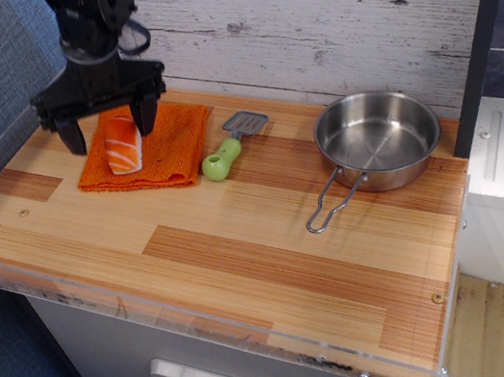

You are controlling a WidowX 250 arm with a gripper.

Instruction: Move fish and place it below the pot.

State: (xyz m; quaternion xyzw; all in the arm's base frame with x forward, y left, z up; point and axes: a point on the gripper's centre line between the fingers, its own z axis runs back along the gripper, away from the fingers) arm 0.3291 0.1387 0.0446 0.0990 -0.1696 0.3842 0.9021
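My gripper should grab the fish by its long striped sides next. Then it can move the fish (122, 144) to the spot below the pot (378, 139).
The fish (122, 144), an orange slice with white stripes, lies on the orange cloth (166, 145) at the back left of the counter. My gripper (108, 129) is open with its black fingers spread wide. It hangs just above the fish, one finger to the fish's left and the other at its upper right; the fish shows between them. The pot (378, 139), a shiny steel pan with a wire handle (330, 207) pointing front-left, sits at the right of the counter.
A toy spatula with a green handle (223, 159) lies between the cloth and the pot. The wooden counter (228, 271) ends in a clear front edge. A plank wall stands behind, a blue wall at the left, a dark post at the right.
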